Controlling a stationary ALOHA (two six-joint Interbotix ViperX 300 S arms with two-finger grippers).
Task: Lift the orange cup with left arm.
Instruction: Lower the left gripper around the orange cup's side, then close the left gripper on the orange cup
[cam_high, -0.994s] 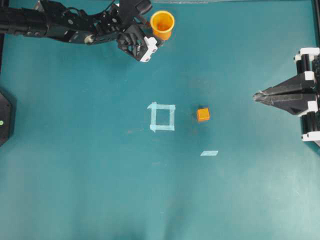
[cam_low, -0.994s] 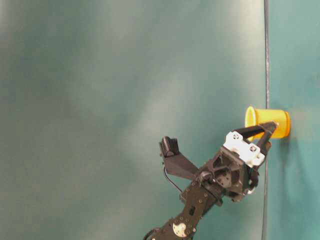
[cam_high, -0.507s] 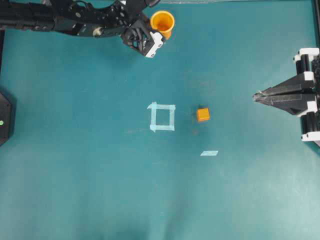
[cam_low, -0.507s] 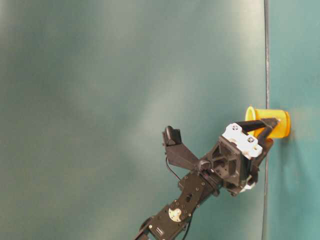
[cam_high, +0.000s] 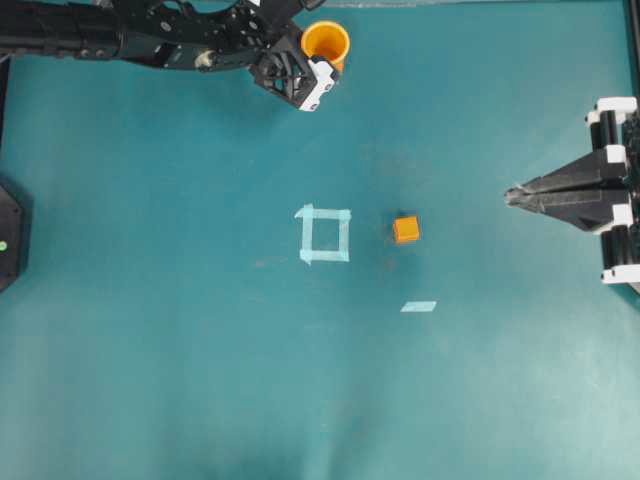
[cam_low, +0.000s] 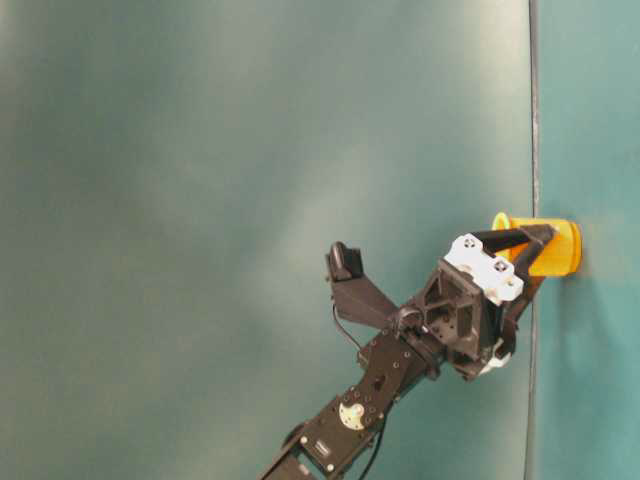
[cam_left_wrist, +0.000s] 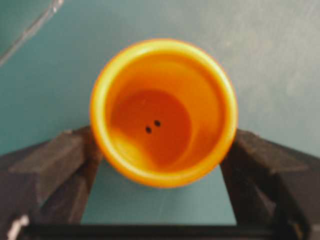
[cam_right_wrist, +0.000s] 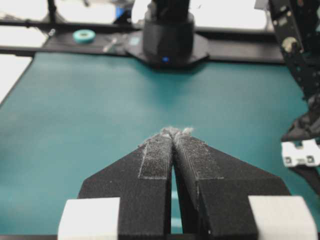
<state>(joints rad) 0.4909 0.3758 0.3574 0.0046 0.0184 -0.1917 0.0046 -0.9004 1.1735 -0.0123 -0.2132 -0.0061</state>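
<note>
The robot should next pick up the orange cup by its outer side with the left gripper, to lift the cup and keep its open rim (cam_high: 325, 24) free.
The orange cup (cam_high: 325, 42) stands upright on the teal table (cam_high: 200, 350) near the top edge of the overhead view. My left gripper (cam_high: 321, 58) reaches in from the left and is open, with one black finger on each side of the cup. In the left wrist view the cup (cam_left_wrist: 163, 112) fills the gap between the fingers (cam_left_wrist: 55, 170); I cannot tell whether they touch it. From table level the cup (cam_low: 553, 247) sits on the surface with the left gripper (cam_low: 535, 262) around it. My right gripper (cam_high: 510, 195) rests at the right edge, shut on nothing (cam_right_wrist: 173, 132).
A small orange cube (cam_high: 406, 229) lies right of a pale tape square (cam_high: 325, 234) at mid-table, with a short tape strip (cam_high: 419, 306) below it. The left arm's base (cam_right_wrist: 169, 35) stands at the table's far side in the right wrist view.
My left gripper has moved slightly to the right, staying open around the cup. The right arm has not moved.
</note>
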